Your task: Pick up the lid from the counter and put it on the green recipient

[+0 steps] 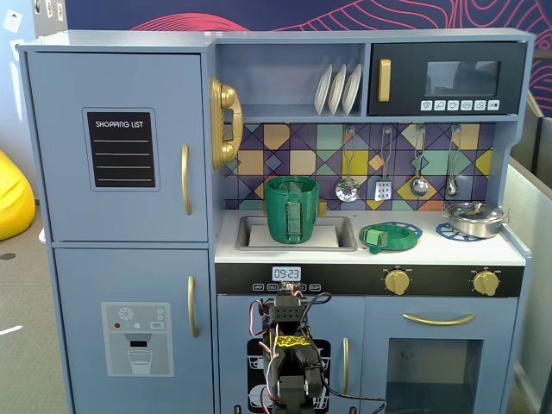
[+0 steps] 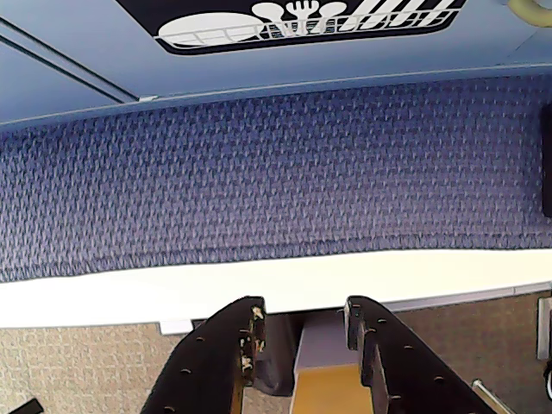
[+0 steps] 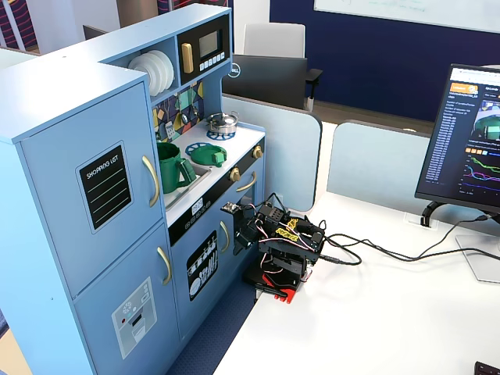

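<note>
The lid has to go on the green recipient [image 1: 291, 210], so next I need to grab it with my gripper by its small square knob.
The lid [image 1: 385, 236], a flat green disc with a small knob, lies on a blue burner ring on the white counter, right of the sink; the other fixed view shows the lid [image 3: 208, 155] too. The green recipient [image 1: 291, 210] stands upright in the sink, uncovered, its ribbed handle facing out, and this recipient [image 3: 172, 166] shows left of the lid. My arm [image 1: 289, 345] sits folded low in front of the kitchen, well below the counter. In the wrist view my gripper [image 2: 304, 312] is open and holds nothing, pointing down at blue carpet and the table's white edge.
A steel pot [image 1: 474, 218] sits on the right burner ring. Ladles and a spatula [image 1: 383, 188] hang on the tiled back wall. My arm's base [image 3: 280, 273] stands on a white table with cables, and a monitor [image 3: 465, 141] is to its right.
</note>
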`<move>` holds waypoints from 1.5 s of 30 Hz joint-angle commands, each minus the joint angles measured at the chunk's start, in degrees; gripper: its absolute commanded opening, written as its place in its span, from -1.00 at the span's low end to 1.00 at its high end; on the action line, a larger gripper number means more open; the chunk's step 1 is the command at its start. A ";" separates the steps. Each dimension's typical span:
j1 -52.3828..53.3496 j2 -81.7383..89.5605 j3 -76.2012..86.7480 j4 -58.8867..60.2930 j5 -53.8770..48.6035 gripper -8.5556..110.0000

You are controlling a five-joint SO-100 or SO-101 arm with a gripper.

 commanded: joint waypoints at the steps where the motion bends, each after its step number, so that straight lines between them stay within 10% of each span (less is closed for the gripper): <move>1: 10.11 -0.35 1.49 10.11 -2.55 -0.86; 12: 10.99 -0.35 1.41 7.12 -2.46 -0.86; 23: 26.37 -19.34 -28.04 -28.39 -12.48 -0.84; 32: 36.12 -30.23 -33.49 -69.70 -7.38 -0.12; 45: 38.85 -45.70 -39.38 -81.83 -6.06 -0.10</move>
